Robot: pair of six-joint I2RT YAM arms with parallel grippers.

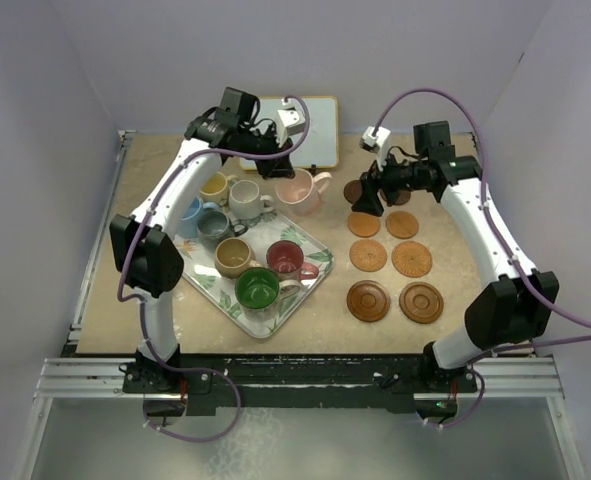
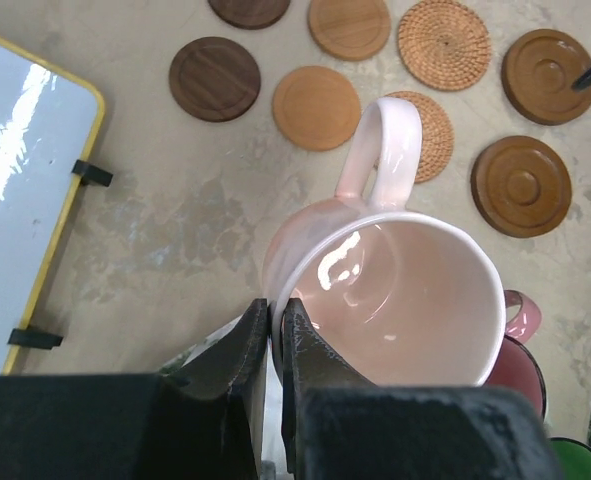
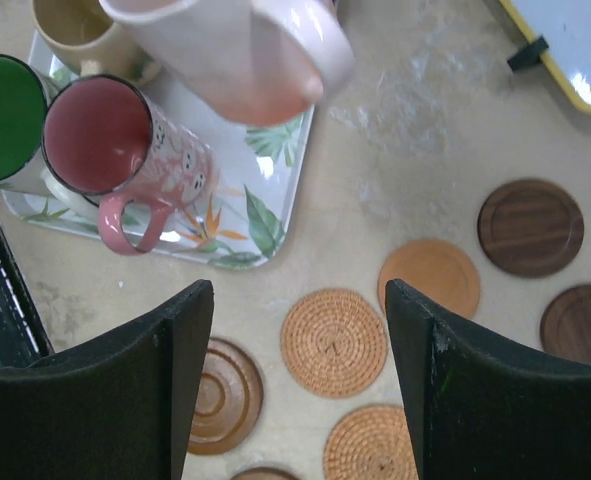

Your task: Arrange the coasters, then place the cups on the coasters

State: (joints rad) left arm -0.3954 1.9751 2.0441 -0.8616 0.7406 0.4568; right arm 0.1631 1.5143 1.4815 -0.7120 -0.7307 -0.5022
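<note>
I need to grab the pink cup by its handle [image 1: 323,182] [image 3: 318,45] with my right gripper next, to stand it on a coaster. This leaves the cup's base free.
My left gripper [image 2: 275,312] is shut on the rim of a pink cup [image 2: 400,300], about a quarter of the way round from its handle. In the top view the pink cup [image 1: 301,190] is held beyond the tray's far corner, left of the coasters. Several round coasters lie in two columns on the right: woven ones [image 1: 411,259] [image 3: 333,342], orange ones [image 1: 364,224] [image 2: 316,107] and dark ringed ones [image 1: 368,300] [image 2: 521,185]. My right gripper [image 1: 367,193] [image 3: 297,296] hangs open and empty over the coasters' far end. Yellow [image 1: 215,186], off-white [image 1: 245,198], tan [image 1: 233,256], red [image 1: 285,259] and green [image 1: 257,290] cups are on the tray.
The leaf-patterned tray [image 1: 310,285] [image 3: 265,215] lies left of centre with light blue [image 1: 189,215] and dark grey-blue [image 1: 215,226] cups at its far end. A yellow-rimmed whiteboard [image 1: 315,135] [image 2: 20,210] lies at the back. Grey walls close in the table on three sides.
</note>
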